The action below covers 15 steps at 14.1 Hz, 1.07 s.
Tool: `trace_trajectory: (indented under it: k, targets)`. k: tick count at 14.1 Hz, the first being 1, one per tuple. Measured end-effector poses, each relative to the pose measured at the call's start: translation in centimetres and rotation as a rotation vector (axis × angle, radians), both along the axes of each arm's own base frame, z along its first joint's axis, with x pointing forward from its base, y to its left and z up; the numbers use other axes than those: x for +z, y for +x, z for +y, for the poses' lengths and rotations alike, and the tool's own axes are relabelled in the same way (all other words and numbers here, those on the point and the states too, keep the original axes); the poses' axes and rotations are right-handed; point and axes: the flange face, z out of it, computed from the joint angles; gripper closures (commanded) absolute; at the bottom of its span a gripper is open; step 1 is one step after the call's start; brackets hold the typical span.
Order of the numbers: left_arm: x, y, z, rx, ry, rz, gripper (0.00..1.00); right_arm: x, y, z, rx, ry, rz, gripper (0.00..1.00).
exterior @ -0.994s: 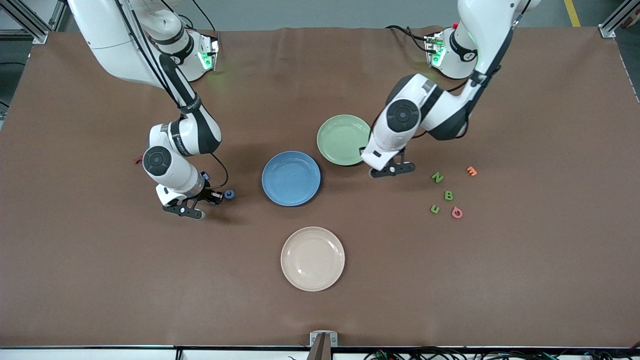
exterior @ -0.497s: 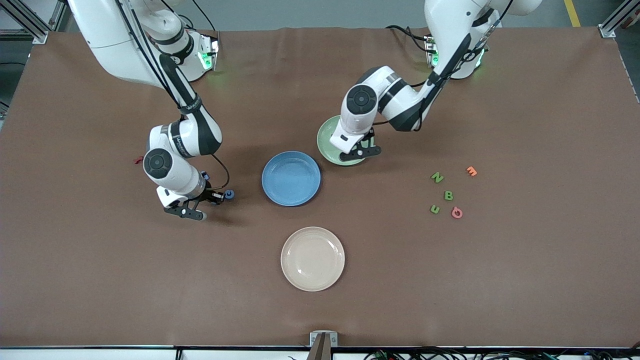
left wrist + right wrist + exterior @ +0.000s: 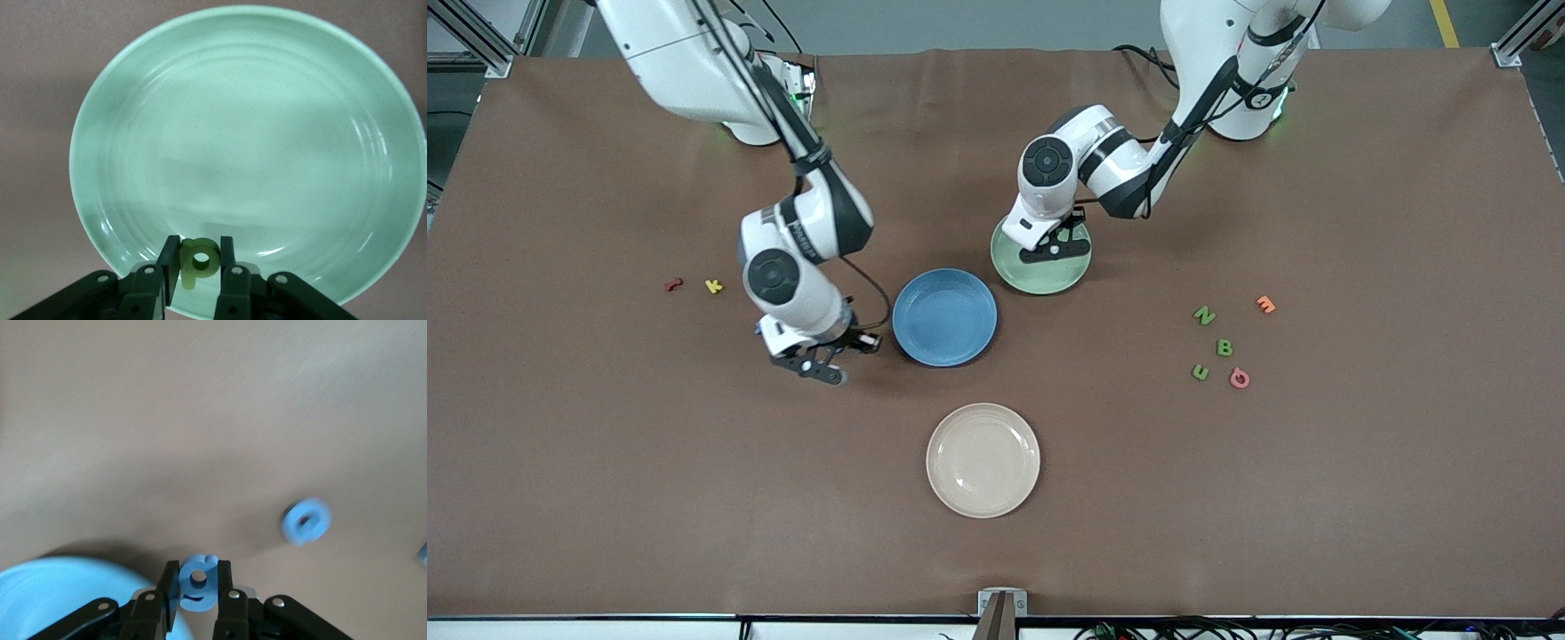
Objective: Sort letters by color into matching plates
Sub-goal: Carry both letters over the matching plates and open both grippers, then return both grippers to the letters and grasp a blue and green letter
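Note:
The blue letter g (image 3: pixel 199 595) is still short of the blue plate (image 3: pixel 67 601) in the right wrist view. My right gripper should move the letter toward the plate before it lets go.
My left gripper (image 3: pixel 199 261) is shut on a green letter p (image 3: pixel 199 259) and hangs over the pale green plate (image 3: pixel 247 147), above its rim. From the front, that left gripper (image 3: pixel 1072 229) is over the green plate (image 3: pixel 1040 283). My right gripper (image 3: pixel 198 583) is shut on a blue letter g (image 3: pixel 198 580), just off the edge of the blue plate (image 3: pixel 60 600). The front view shows this right gripper (image 3: pixel 869 343) beside the blue plate (image 3: pixel 944 317). Another blue letter (image 3: pixel 306 521) lies on the table. Green letters N (image 3: pixel 1204 315), B (image 3: pixel 1224 348) and u (image 3: pixel 1200 372) lie toward the left arm's end.
A beige plate (image 3: pixel 983 460) sits nearer the front camera than the blue plate. An orange letter (image 3: pixel 1265 304) and a pink letter (image 3: pixel 1239 379) lie among the green ones. A red letter (image 3: pixel 673 284) and a yellow letter (image 3: pixel 713 285) lie toward the right arm's end.
The left gripper has carried the green letter from beside the green plate to over it. The right gripper has carried the blue letter toward the blue plate, uncovering the yellow letter.

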Motion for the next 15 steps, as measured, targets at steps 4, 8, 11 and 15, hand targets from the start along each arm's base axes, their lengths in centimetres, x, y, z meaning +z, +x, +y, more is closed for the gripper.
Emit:
trace_trajectory:
  k: [4, 8, 11, 15]
  targets:
    - [0.2, 0.2, 0.1, 0.004, -0.004, -0.006, 0.0, 0.5, -3.8, 6.6, -0.06, 0.001, -0.006, 1.0]
    - [2.5, 2.7, 1.2, 0.038, -0.027, -0.042, 0.0, 0.6, -6.4, 10.3, -0.094, 0.003, -0.01, 1.0]
    - [5.7, 6.8, 4.9, 0.018, -0.042, -0.064, 0.0, -0.2, -7.1, 11.4, -0.102, 0.01, -0.022, 0.96]
    - [8.1, 11.5, 10.2, 0.017, -0.067, -0.096, 0.0, -2.1, -7.0, 11.3, -0.106, 0.0, -0.021, 0.0]
